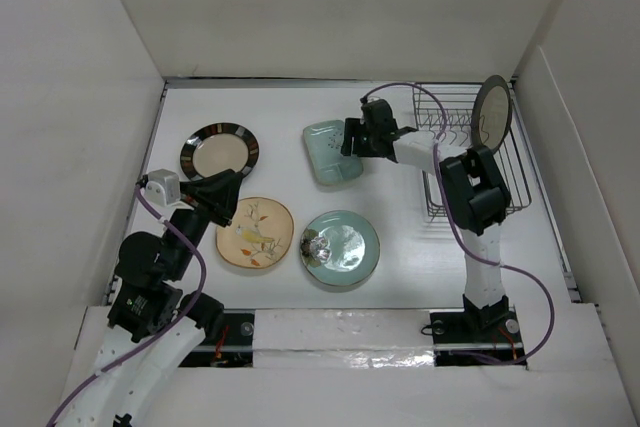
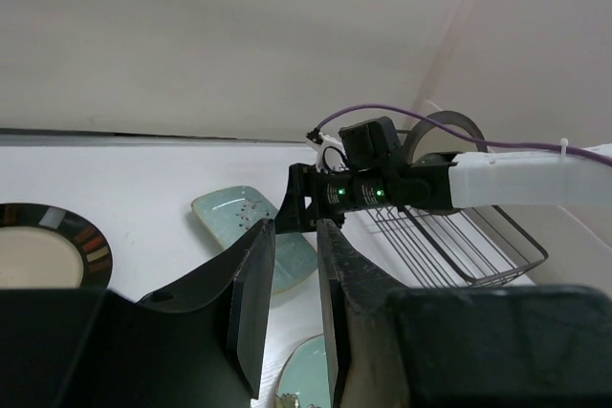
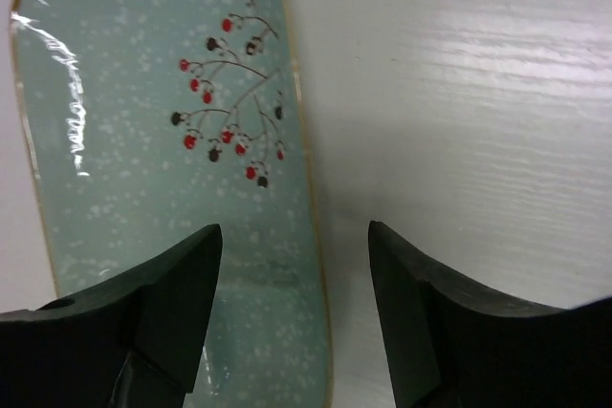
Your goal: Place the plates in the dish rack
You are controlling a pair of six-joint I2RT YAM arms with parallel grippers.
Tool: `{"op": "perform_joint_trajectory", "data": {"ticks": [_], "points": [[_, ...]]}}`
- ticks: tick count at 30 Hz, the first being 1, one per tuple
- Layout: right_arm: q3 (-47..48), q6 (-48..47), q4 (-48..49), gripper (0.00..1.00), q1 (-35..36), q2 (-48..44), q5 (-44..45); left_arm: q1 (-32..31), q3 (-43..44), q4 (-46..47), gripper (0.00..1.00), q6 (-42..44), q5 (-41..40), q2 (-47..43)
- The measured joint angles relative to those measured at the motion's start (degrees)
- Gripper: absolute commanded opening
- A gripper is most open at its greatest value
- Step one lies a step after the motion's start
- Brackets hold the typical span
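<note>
The right gripper should next grab the squarish plate by its long edge nearest the rack to load it, so the plate's opposite edge stays free to go into a slot.
Four plates lie flat on the white table: a cream one with a striped dark rim (image 1: 220,152), a floral cream one (image 1: 255,232), a round celadon one (image 1: 341,248) and a squarish pale green one (image 1: 335,151) (image 3: 143,140). A dark-rimmed plate (image 1: 492,112) stands upright in the wire dish rack (image 1: 470,162) at the back right. My right gripper (image 1: 347,137) (image 3: 295,231) is open just above the squarish plate, its jaws straddling that plate's right edge. My left gripper (image 1: 230,187) (image 2: 292,231) hangs between the striped and floral plates, open by a narrow gap and holding nothing.
White walls (image 1: 80,97) enclose the table on the left, back and right. A purple cable (image 1: 440,97) loops from the right arm over the rack's left end. The rack's slots in front of the standing plate hold nothing.
</note>
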Motion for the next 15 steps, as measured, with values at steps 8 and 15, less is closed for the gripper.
{"op": "perform_joint_trajectory", "data": {"ticks": [8,15], "points": [[-1.1,2.5,4.6,0.43,-1.2,1.8,-10.2,0.0,0.0,0.0,0.22,0.0,-0.2,0.1],[-2.1,5.1,8.6,0.16,-2.0,3.1,-14.8,0.0,0.0,0.0,0.22,0.2,-0.7,0.1]]}}
